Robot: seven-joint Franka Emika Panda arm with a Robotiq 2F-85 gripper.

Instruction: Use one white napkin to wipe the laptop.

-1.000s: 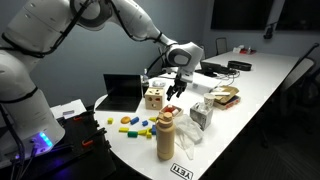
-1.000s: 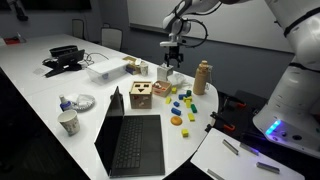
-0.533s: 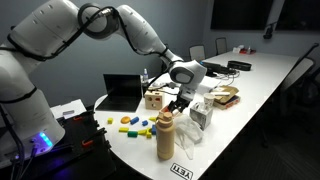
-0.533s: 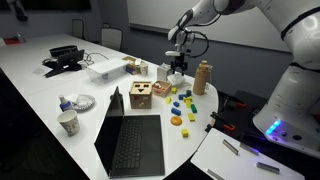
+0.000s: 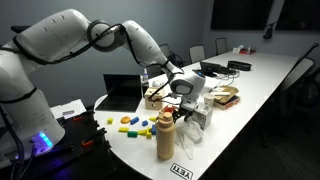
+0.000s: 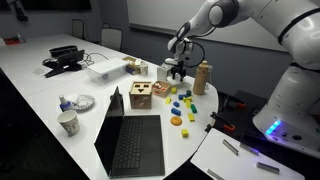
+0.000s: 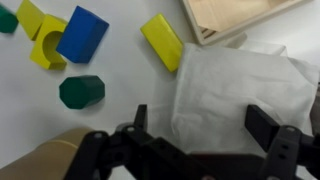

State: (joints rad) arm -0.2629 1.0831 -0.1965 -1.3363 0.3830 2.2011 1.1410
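It isn't time to close my gripper yet: my fingers are above the white napkin and would miss it if I closed now. I should first lower my gripper.
A white napkin (image 7: 235,85) lies flat on the white table, filling the right half of the wrist view. My gripper (image 7: 203,125) is open and hangs just above it, one finger on each side of the napkin's middle, holding nothing. In both exterior views the gripper (image 5: 185,103) (image 6: 178,69) is low over the table beside the tan bottle (image 6: 203,77). The black laptop (image 6: 130,140) (image 5: 125,92) stands open near the table's end, away from the gripper.
Coloured blocks lie near the napkin: blue (image 7: 82,33), yellow (image 7: 162,42), green (image 7: 81,91). A wooden box (image 7: 235,15) (image 6: 141,97) stands beside it. The tan bottle (image 5: 166,135) stands close to the arm. A paper cup (image 6: 68,123) is left of the laptop.
The arm has come down from above the table, and the open gripper now sits low over the napkin. Nothing on the table has moved.
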